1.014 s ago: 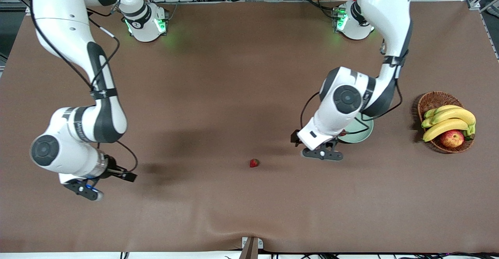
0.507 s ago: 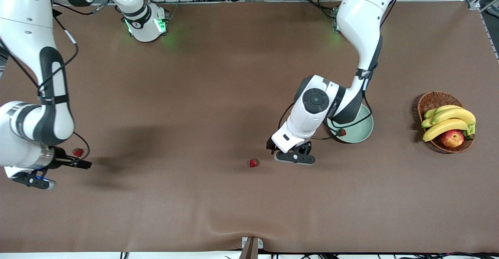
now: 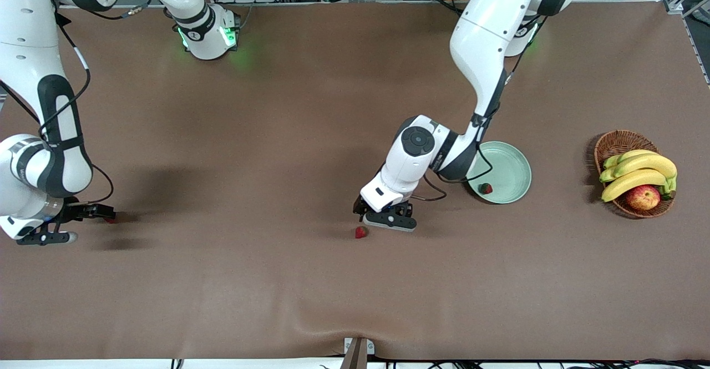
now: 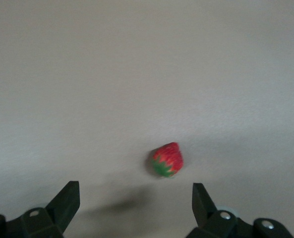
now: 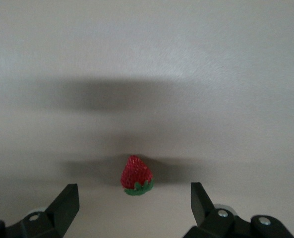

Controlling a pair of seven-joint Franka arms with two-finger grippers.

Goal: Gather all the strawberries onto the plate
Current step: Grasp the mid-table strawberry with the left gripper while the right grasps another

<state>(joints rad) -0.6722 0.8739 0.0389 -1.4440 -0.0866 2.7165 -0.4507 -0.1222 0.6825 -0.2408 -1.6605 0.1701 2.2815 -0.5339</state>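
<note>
My fingers don't reach the strawberry yet and would miss it if I closed now. My right gripper should first move down about 3 cm toward the strawberry, then close on it.
One strawberry (image 3: 486, 188) lies in the pale green plate (image 3: 507, 163). A second strawberry (image 3: 361, 232) lies on the brown table mid-table. My left gripper (image 3: 388, 222) hangs low just beside it, on the plate's side. In the left wrist view the berry (image 4: 166, 160) lies a little ahead of the open, empty left gripper (image 4: 134, 204). A third strawberry (image 3: 112, 220) lies at the right arm's end, half hidden by the wrist. My right gripper (image 3: 44, 237) is low beside it. In the right wrist view that berry (image 5: 136, 175) lies just ahead of the open right gripper (image 5: 134, 204).
A brown wicker basket (image 3: 613, 141) with bananas (image 3: 638, 172) and an apple (image 3: 643, 197) stands at the left arm's end of the table, past the plate. A metal bracket (image 3: 358, 352) sits at the table edge nearest the front camera.
My left gripper has moved from beside the plate to the mid-table strawberry. My right arm has swung toward its end of the table, uncovering the third strawberry and settling by it.
</note>
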